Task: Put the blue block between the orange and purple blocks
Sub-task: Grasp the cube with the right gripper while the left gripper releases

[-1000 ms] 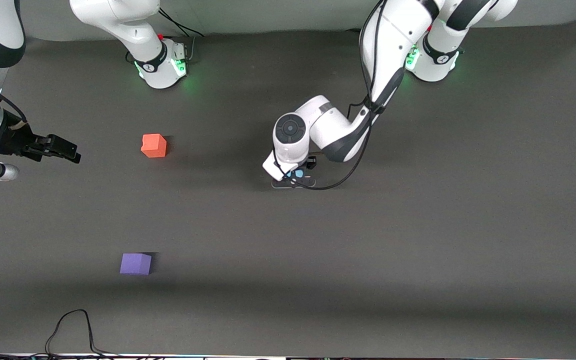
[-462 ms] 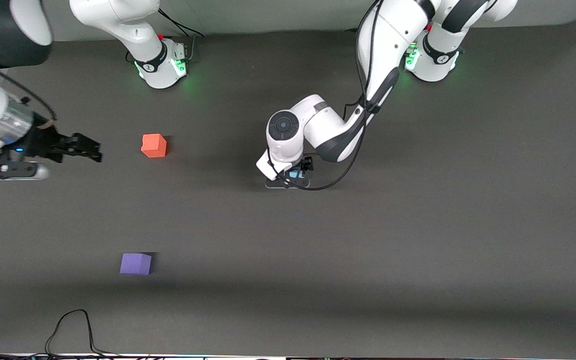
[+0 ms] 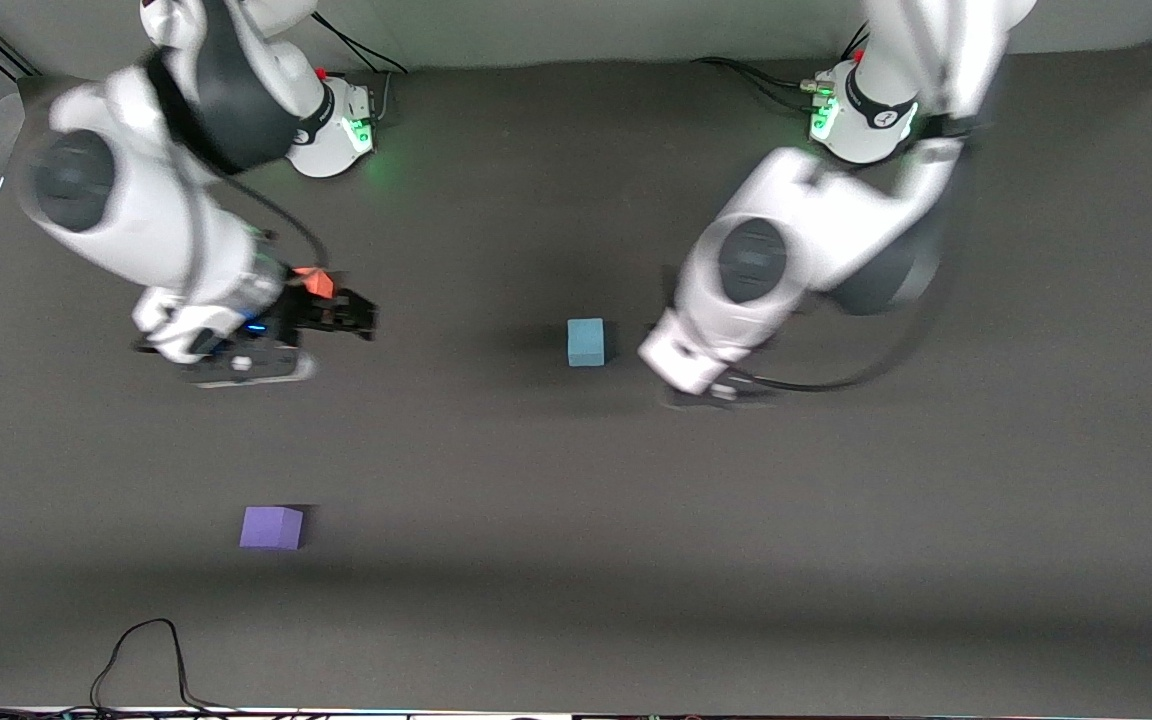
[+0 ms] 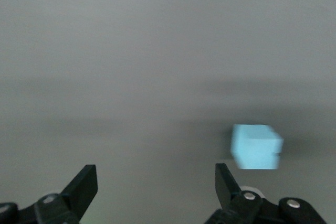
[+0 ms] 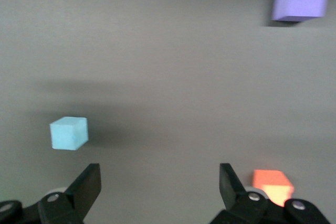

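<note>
The right gripper grabs the blue block by two opposite sides next, to set the blue block (image 3: 586,342) between the orange and purple blocks.
The blue block (image 3: 586,342) lies free on the mat at the table's middle; it also shows in the left wrist view (image 4: 256,147) and the right wrist view (image 5: 69,133). My left gripper (image 3: 711,388) is open and empty, raised beside the block toward the left arm's end (image 4: 156,184). The orange block (image 3: 314,283) is partly hidden under my right hand and shows in the right wrist view (image 5: 272,184). My right gripper (image 3: 356,318) is open and empty over the mat beside it (image 5: 157,184). The purple block (image 3: 271,527) lies nearer the front camera (image 5: 300,0).
A black cable (image 3: 151,650) loops on the mat near the front edge, nearer the camera than the purple block. Both arm bases (image 3: 331,125) stand along the mat's back edge.
My left gripper has let go of the blue block and drawn up and away toward its own end. My right arm has swung in from the table's end to beside the orange block.
</note>
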Available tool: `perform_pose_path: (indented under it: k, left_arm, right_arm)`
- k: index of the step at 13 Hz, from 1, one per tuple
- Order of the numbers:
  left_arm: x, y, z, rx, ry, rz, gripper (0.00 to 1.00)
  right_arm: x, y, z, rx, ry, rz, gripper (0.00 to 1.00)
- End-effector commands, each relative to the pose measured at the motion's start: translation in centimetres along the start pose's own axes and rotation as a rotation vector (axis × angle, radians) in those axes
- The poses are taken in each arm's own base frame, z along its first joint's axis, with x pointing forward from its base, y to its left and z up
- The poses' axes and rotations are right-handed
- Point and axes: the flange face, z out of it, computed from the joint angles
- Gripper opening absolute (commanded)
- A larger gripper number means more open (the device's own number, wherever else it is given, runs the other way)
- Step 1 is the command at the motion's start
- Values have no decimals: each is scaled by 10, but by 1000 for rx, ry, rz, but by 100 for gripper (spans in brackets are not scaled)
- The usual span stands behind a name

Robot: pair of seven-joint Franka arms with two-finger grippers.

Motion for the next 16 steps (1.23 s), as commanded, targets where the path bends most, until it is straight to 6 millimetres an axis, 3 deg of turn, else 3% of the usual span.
perform_pose_path:
  k: [1, 3, 5, 7, 8, 11, 13, 16]
  left_arm:
    - [22, -122, -36, -19, -15, 43, 100]
    - [31, -204, -61, -27, 19, 89, 100]
    - [25, -254, -82, -32, 38, 107, 100]
    - [12, -285, -104, -29, 53, 115, 100]
    - [4, -292, -113, -27, 65, 105, 100]
    - [-16, -293, -130, -16, 80, 101, 100]
    - [-22, -294, -135, -4, 85, 99, 100]
    - [-49, -301, -138, 10, 105, 84, 100]
  right_arm:
    - [-12, -84, 52, -1, 18, 43, 100]
    - [-34, -156, 109, -12, 41, 53, 100]
    - [-48, -205, 168, -11, 75, 86, 100]
    - [-57, -242, 222, -19, 88, 91, 100]
    - [-62, -252, 242, -32, 84, 74, 100]
    - [-64, -252, 281, -39, 92, 65, 100]
    - [-75, -250, 305, -75, 81, 45, 100]
    - [-81, -241, 318, -99, 73, 38, 99]
